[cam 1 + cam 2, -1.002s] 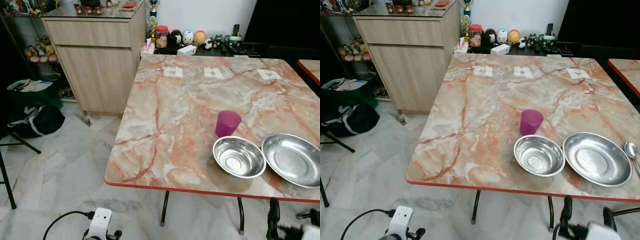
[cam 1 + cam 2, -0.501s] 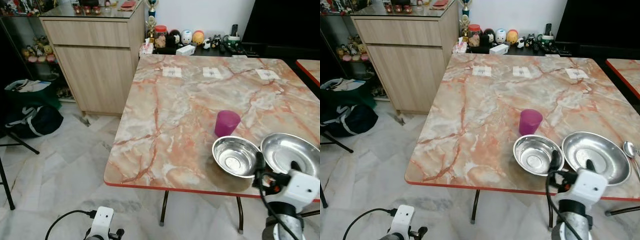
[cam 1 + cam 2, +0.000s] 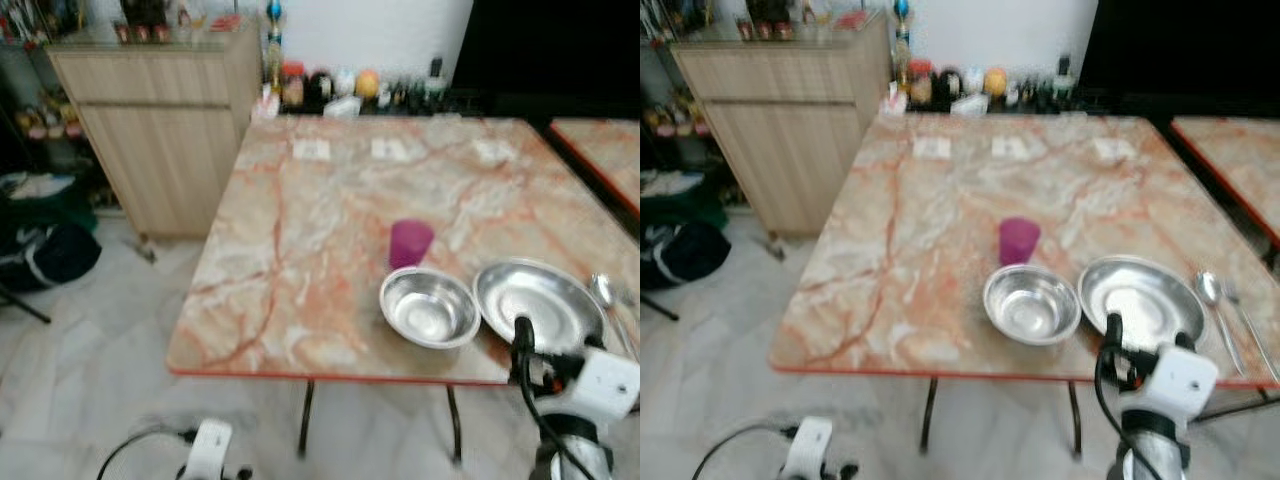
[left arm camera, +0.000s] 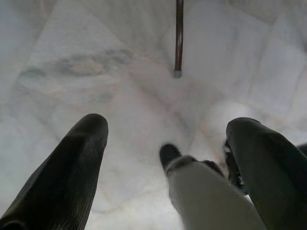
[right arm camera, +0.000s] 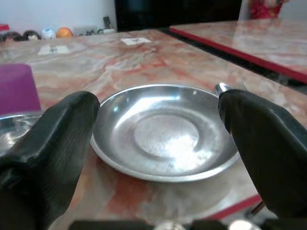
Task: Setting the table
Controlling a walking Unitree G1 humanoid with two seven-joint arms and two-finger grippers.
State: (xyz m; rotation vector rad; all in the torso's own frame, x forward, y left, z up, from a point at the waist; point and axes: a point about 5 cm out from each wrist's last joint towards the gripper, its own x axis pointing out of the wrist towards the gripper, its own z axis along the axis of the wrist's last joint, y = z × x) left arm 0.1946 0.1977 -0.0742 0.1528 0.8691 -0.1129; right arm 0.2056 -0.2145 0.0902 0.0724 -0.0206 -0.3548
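The plate is wider than my fingers can open, so I should pinch it by its thin rim with my right gripper next.
On the marble table [image 3: 300, 220] a purple cup [image 3: 410, 243] stands just behind a steel bowl [image 3: 428, 307]. A wide steel plate [image 3: 530, 305] lies to the bowl's right, with a spoon [image 3: 1212, 292] and a fork [image 3: 1245, 320] beyond it. My right gripper [image 5: 158, 103] is raised at the table's front edge, open, its fingers [image 5: 62, 134] spread on either side of the plate [image 5: 165, 129] in the right wrist view, holding nothing. My left gripper [image 4: 168, 127] hangs low over the floor, open and empty.
A wooden cabinet [image 3: 160, 120] stands at the back left, and jars and figurines [image 3: 340, 85] sit behind the table. A dark bag [image 3: 45, 255] lies on the floor at left. A second table [image 3: 600, 150] is at right. A table leg [image 4: 178, 38] stands ahead of the left gripper.
My right arm has risen from below the table edge to the front of the plate. The whole picture has shifted and blurred, so the camera has moved. The dishes stay put.
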